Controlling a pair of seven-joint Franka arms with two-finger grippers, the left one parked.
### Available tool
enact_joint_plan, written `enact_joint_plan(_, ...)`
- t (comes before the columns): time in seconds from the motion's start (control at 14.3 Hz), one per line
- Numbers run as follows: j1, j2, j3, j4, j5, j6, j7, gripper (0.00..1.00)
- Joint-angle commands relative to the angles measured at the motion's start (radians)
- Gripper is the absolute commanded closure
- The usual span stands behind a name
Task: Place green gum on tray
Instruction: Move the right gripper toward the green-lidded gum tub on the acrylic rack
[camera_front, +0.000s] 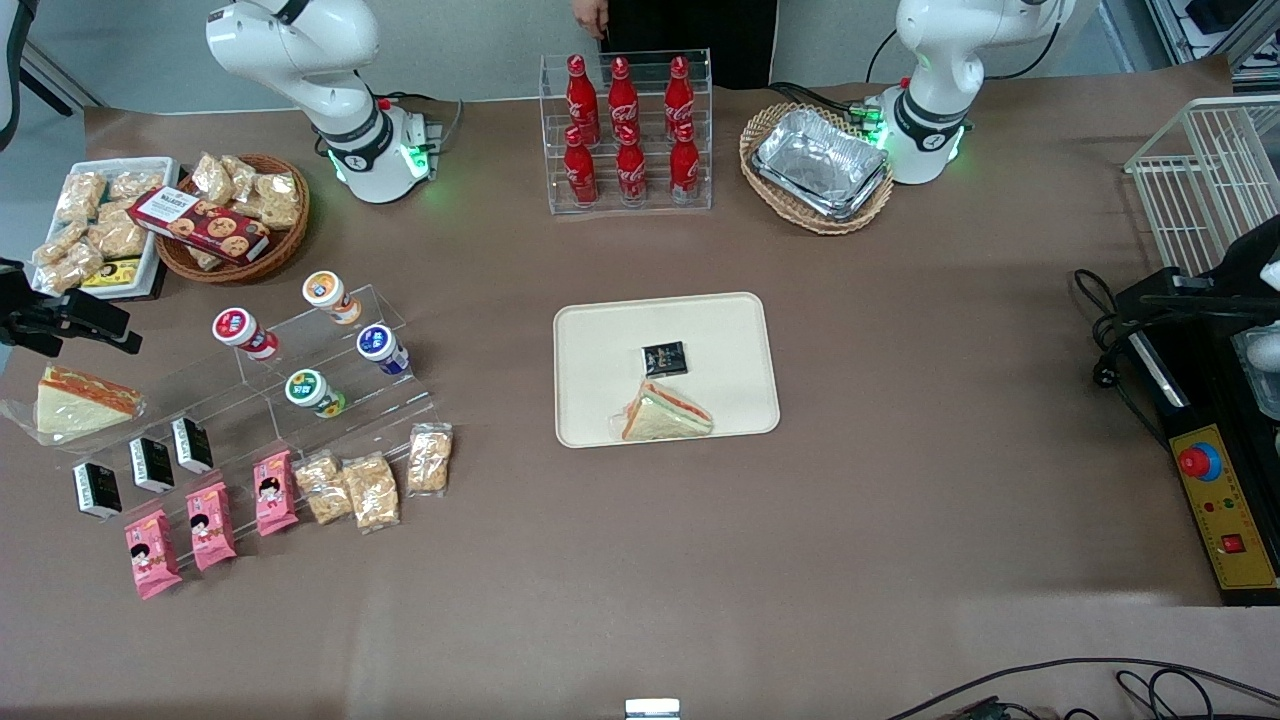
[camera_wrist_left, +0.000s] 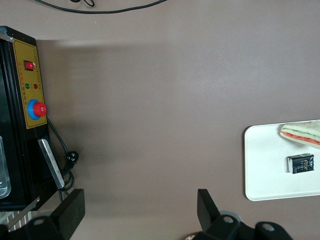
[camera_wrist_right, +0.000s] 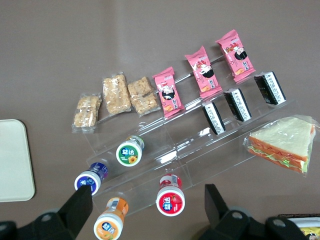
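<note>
I should grab the gum's white-lidded top next with my gripper. Then I can put green gum on the tray.
The green gum has a white-and-green lid and rests on a clear stepped stand, nearer the front camera than the blue-lidded canister. It also shows in the right wrist view. The cream tray lies mid-table with a wrapped sandwich and a small black packet on it; its edge shows in the right wrist view. My gripper hangs open and empty above the working arm's end of the table, beside the stand. In the right wrist view the gripper frames the red-lidded canister and orange-lidded canister.
The stand also carries black packets, pink snack bags and clear bags of puffed snacks. A wrapped sandwich lies beside it. A basket of snacks, a rack of red bottles and a basket with foil trays stand farther back.
</note>
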Motion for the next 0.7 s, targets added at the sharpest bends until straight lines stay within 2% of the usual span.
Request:
enact_joint_plan(0.0,0.002,-0.007,-0.002,-0.001,-0.016,-0.019,0.004,0.00)
enact_joint_plan(0.63,0.022,0.011,-0.002,0.000,-0.016,-0.013,0.002,0.00)
